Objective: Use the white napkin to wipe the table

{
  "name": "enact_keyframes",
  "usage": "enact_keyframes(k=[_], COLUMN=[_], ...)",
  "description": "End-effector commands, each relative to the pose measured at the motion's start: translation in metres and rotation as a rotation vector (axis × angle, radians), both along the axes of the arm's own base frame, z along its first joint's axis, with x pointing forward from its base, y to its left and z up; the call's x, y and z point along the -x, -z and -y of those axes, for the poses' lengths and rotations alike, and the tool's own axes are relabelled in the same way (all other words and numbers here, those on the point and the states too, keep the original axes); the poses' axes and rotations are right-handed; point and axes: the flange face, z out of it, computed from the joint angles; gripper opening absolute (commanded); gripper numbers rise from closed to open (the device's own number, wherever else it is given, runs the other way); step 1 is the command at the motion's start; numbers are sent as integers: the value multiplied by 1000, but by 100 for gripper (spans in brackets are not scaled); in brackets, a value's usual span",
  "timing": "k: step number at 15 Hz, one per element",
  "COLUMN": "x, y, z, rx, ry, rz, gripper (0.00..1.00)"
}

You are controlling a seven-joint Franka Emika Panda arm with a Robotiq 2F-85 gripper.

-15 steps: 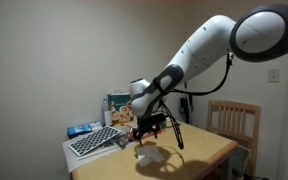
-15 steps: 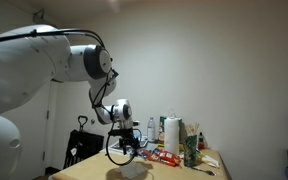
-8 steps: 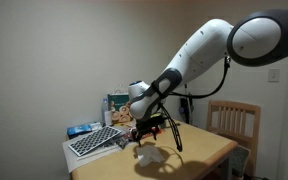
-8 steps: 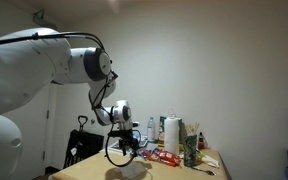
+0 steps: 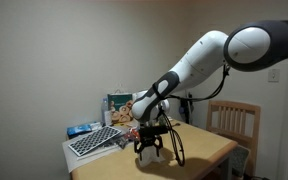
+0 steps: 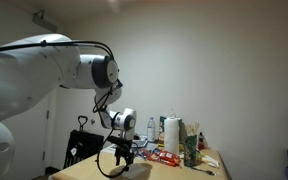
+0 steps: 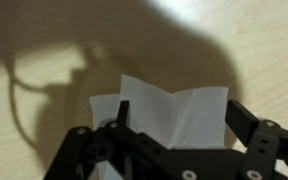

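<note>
My gripper can close now and would catch the napkin: my fingers reach down to the napkin (image 6: 136, 172) at its edges, and the napkin's raised fold is between them.
The white napkin (image 7: 174, 112) lies creased on the light wooden table (image 7: 44, 60). In the wrist view it sits right between my gripper's (image 7: 179, 112) two black fingers, which stand wide apart on either side of it. The gripper is open. In both exterior views the gripper (image 5: 149, 151) (image 6: 123, 161) hangs low over the table (image 5: 206, 150), right down at the napkin (image 6: 136, 172). From those views the fingers cover part of the napkin. Whether the fingertips touch the table top I cannot tell.
A wooden slat-backed chair (image 5: 235, 120) stands at the table's far side. A dark gridded board (image 5: 93, 141) and a box (image 5: 117, 104) sit at one end. A paper towel roll (image 6: 171, 133), bottles (image 6: 191, 146) and red items (image 6: 164, 156) crowd another edge.
The arm has dropped, bringing the open gripper from a little above the napkin down around it. The napkin has not moved.
</note>
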Motion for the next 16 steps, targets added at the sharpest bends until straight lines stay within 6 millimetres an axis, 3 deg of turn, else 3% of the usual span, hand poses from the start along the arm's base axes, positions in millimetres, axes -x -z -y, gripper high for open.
enact_keyframes(k=[1, 11, 12, 13, 15, 16], x=[7, 7, 8, 1, 2, 2], y=[6, 6, 5, 10, 10, 10], z=[13, 21, 20, 18, 17, 16], rx=[-82, -96, -80, -69, -69, -69], ry=[15, 19, 1, 38, 33, 32], rz=[-40, -38, -49, -32, -36, -36], gripper=[69, 4, 1, 16, 2, 2])
